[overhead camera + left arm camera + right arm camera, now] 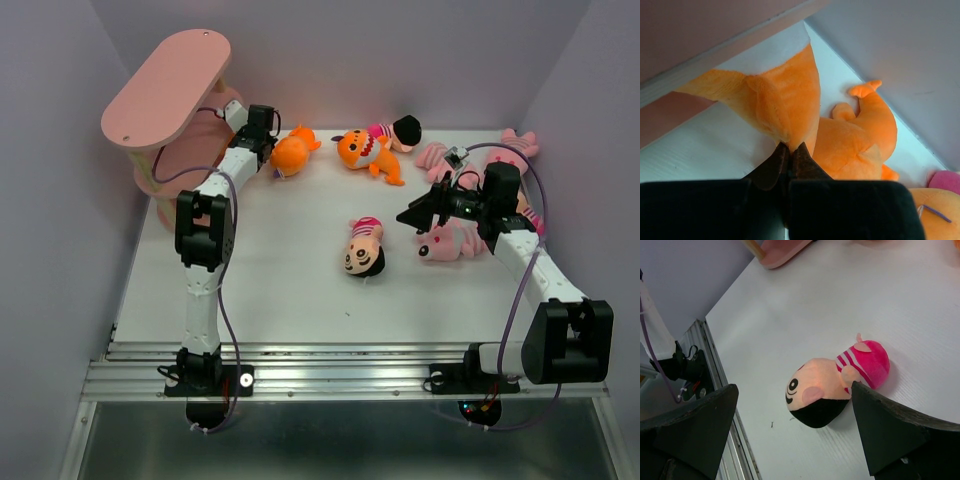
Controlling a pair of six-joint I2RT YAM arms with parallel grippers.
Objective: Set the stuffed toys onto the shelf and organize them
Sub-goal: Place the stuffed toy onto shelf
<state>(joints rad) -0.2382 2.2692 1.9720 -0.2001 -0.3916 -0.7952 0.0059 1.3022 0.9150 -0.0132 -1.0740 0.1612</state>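
The orange toy reaches in under the shelf board with its fin outside, so my left gripper should open now.
The pink shelf (pixel 165 85) stands at the back left. My left gripper (pixel 268 135) is right beside it, shut on a fin of an orange toothy toy (pixel 291 152). In the left wrist view the left gripper (pixel 790 146) pinches that orange fabric (pixel 785 100) just below a shelf board (pixel 715 30). A black-haired doll (pixel 365 248) lies mid-table. My right gripper (pixel 412 215) hovers open just right of it. In the right wrist view the doll (pixel 835 385) lies on the table beyond the spread right gripper (pixel 794 386), untouched.
A second orange toy (pixel 362 150) and another doll (pixel 395 130) lie at the back centre. Pink striped animals lie at the right: one (pixel 450 243) under my right arm, others (pixel 515 145) near the back wall. The shelf's base (pixel 785 250) shows in the right wrist view.
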